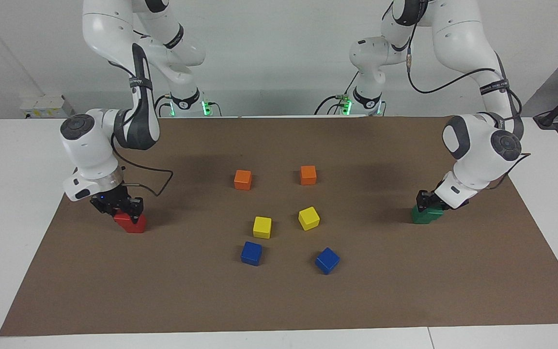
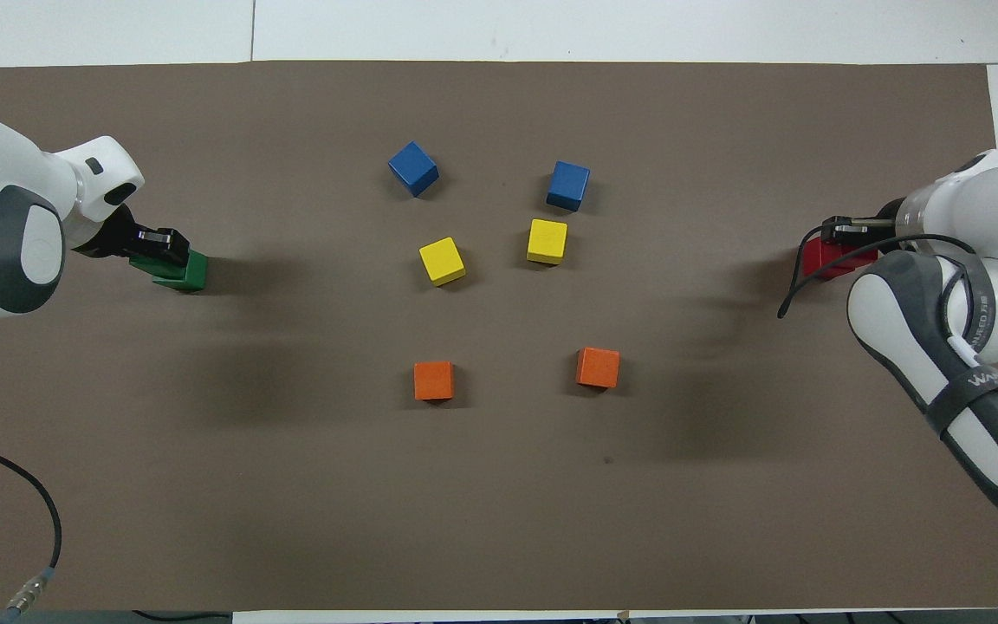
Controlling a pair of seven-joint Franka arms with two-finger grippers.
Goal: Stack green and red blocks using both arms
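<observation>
The stacked upper green block would stay on the lower green block, where it rests, so my left gripper needs to open its fingers.
At the right arm's end of the mat, a red block (image 1: 122,217) rests on a second red block (image 1: 136,226), set a little toward the robots. My right gripper (image 1: 120,209) is down on the upper one, a finger on each side. At the left arm's end, an upper green block (image 1: 434,211) sits on a lower green block (image 1: 419,218). My left gripper (image 1: 426,202) is shut on the upper one. From overhead, the left gripper (image 2: 157,247) covers part of the green pair (image 2: 191,271), and the right gripper (image 2: 845,232) part of the red pair (image 2: 821,260).
In the middle of the brown mat (image 1: 279,300) stand two orange cubes (image 1: 242,179) (image 1: 308,175), two yellow cubes (image 1: 262,227) (image 1: 308,218) and two blue cubes (image 1: 251,253) (image 1: 327,260). A black cable (image 2: 40,511) hangs above the mat's corner from the left arm.
</observation>
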